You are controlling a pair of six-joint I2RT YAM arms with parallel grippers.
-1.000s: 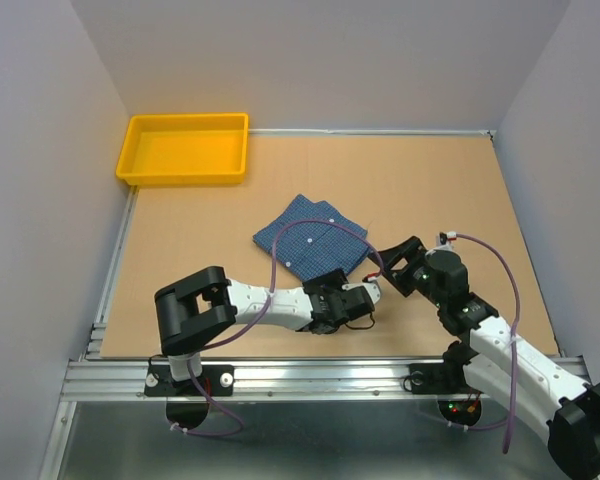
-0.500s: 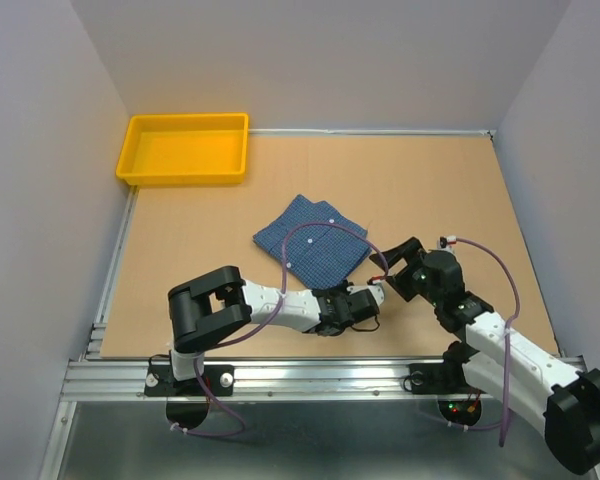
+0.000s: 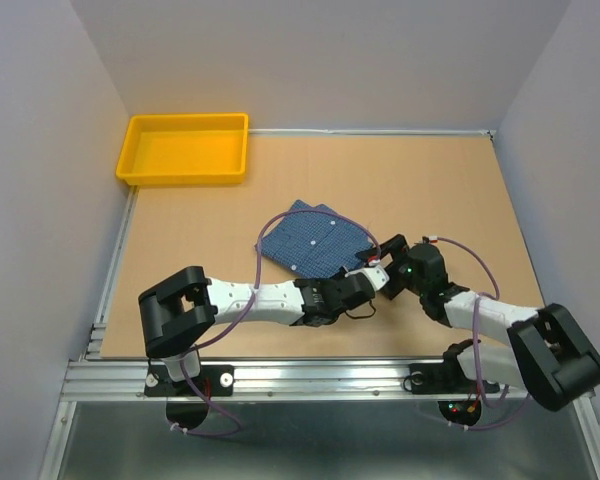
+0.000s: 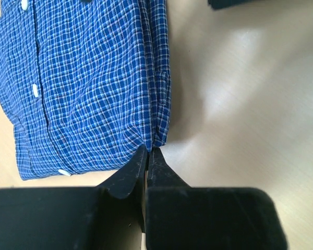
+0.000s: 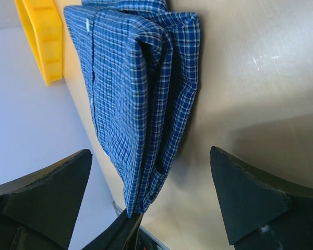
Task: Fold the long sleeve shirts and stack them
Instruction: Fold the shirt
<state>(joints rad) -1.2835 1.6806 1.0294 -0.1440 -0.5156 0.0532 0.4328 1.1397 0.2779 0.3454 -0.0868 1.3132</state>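
Note:
I should next use my right gripper to grab the shirt's folded layers together, next to the shirt's corner in my left gripper, so that I can turn the shirt for folding.
The long sleeve shirt [image 3: 310,238], blue small-check with pale buttons, lies folded in the middle of the table. My left gripper [image 3: 364,279] is shut on its near right corner, and the left wrist view shows that corner [image 4: 155,136] pinched between the black fingertips, just off the table. My right gripper [image 3: 389,266] stands wide open beside the same corner, on the shirt's right. In the right wrist view the folded layers [image 5: 138,104] hang between its spread fingers [image 5: 47,192] without touching them, and the left gripper's tips [image 5: 129,229] show at the bottom.
A yellow tray [image 3: 187,148] sits at the far left corner of the wooden table [image 3: 430,190]. Grey walls close the table on three sides. The metal rail [image 3: 300,378] with both arm bases runs along the near edge.
My left gripper has shut on the shirt's near right corner after reaching right. My right arm swung left to that corner and its jaws opened wider.

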